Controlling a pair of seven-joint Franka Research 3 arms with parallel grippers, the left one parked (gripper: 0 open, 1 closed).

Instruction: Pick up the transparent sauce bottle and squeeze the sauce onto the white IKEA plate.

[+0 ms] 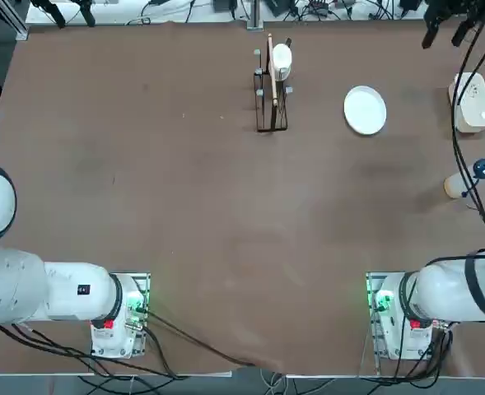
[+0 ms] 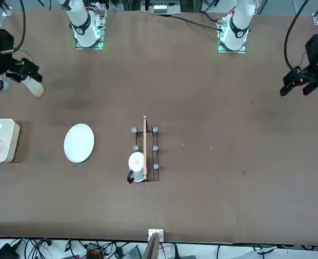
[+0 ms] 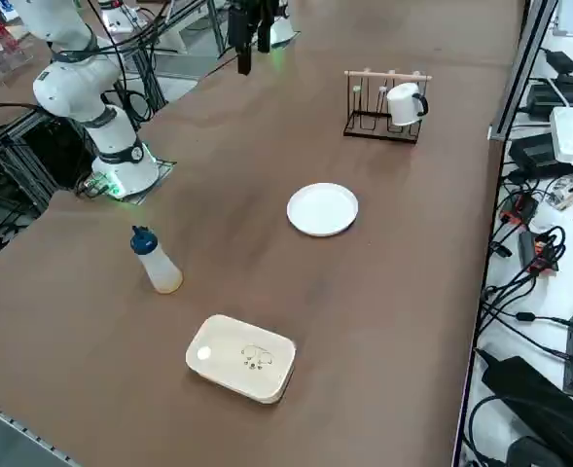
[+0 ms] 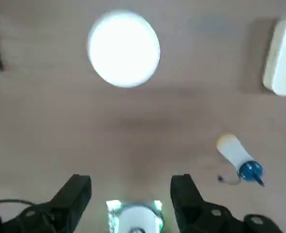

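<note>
I should squeeze sauce onto the white IKEA plate, so next I should grab the transparent sauce bottle with my right gripper by its body below the blue cap point(image 4: 235, 151).
The transparent sauce bottle point(image 3: 160, 268) stands upright near the table's right edge, pale yellowish with a blue nozzle cap; it also shows as the bottle point(image 1: 458, 184) point(image 2: 35, 88) point(image 4: 235, 153). The white IKEA plate point(image 3: 322, 209) lies flat farther out on the table, seen too as the plate point(image 1: 365, 109) point(image 2: 79, 143) point(image 4: 124, 48). My right gripper point(image 4: 130, 187) hangs high above the table, open and holding nothing. It is well apart from the bottle and the plate. In the front view the right gripper point(image 2: 25, 71) shows at the left edge, above the bottle.
A white rounded-rectangular container point(image 3: 242, 357) point(image 1: 473, 101) lies near the right edge, beyond the bottle. A black wire rack with a white mug point(image 1: 273, 86) point(image 3: 383, 102) stands at the far middle. A black cable point(image 1: 460, 140) hangs over the bottle's area.
</note>
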